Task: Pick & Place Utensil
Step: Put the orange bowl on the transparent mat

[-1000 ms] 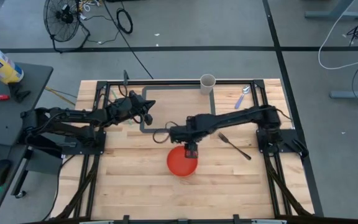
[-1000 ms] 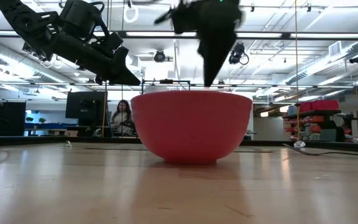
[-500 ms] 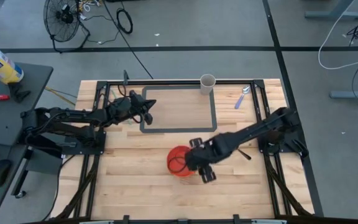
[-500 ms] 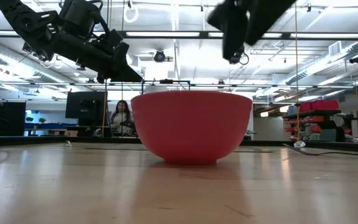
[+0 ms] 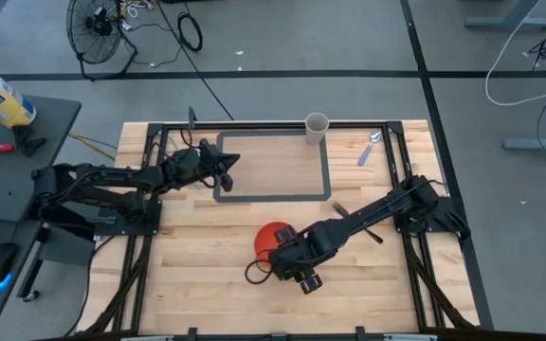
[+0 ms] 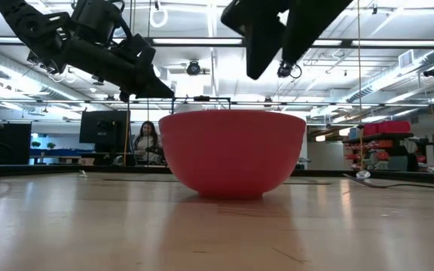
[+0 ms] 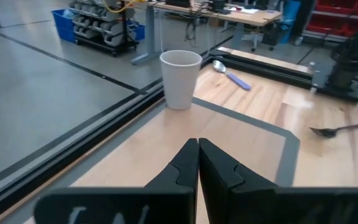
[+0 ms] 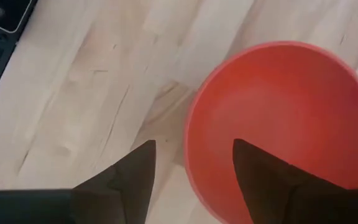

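Observation:
Next, the right gripper grabs the red bowl by its rim to move it onto the transparent mat for the utensils.
The red bowl stands on its base near the table's middle and looks empty in the right wrist view. My right gripper hangs open above the bowl's near rim; its fingers stand on either side of the rim, well above it and touching nothing. A black fork lies flat on the table to the right of the bowl, partly under the right arm. My left gripper is shut and raised over the left edge of the grey taped rectangle.
A white cup stands at the far edge of the taped rectangle. A spoon with a blue handle lies near the far right corner. Black frame rails run along the table's sides. Bare wood lies near the bowl.
My right gripper has swung from over the bowl's far side toward the table's near edge and now hangs over the bowl's near rim. It has also risen above the bowl. The bowl and the fork have stayed where they were.

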Controlling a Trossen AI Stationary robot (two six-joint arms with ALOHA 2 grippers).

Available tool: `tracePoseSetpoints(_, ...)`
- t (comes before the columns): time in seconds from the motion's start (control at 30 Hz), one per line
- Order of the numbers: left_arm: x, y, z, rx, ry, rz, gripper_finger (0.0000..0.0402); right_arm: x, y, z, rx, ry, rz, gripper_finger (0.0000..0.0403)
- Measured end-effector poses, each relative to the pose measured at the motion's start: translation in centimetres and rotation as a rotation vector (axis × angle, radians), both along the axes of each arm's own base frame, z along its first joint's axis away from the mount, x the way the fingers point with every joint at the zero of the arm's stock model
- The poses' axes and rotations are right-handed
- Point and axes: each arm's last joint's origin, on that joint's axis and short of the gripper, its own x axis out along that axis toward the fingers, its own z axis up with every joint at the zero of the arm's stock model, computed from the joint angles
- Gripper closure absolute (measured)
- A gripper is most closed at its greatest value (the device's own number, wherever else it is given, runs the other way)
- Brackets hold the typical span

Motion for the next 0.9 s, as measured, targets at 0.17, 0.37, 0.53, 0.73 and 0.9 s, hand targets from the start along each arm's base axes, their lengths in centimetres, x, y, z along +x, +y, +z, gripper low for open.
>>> tracePoseSetpoints(0.17,0.2,-0.6,0.0,-0.002,-0.003,-0.044,0.0388,-0.4,1.1,0.2,-0.015,-0.028,0.024,0.0188)
tracePoseSetpoints(0.37,0.3,-0.8,0.0,-0.002,-0.007,-0.05,0.0387,-0.5,2.1,0.4,-0.022,-0.074,0.09,0.0188)
tracePoseSetpoints(0.53,0.3,-0.8,0.0,-0.019,-0.015,-0.055,0.0388,-0.4,1.3,-0.6,-0.077,-0.063,0.066,0.0188)
tracePoseSetpoints(0.73,0.3,-0.8,0.0,-0.021,-0.016,-0.057,0.0387,-0.9,0.3,-3.4,-0.11,-0.003,0.08,0.0188)
tracePoseSetpoints(0.9,0.3,-0.8,0.0,-0.021,-0.015,-0.057,0.0388,-1.2,0.4,-5.1,-0.125,-0.013,0.155,0.0191)
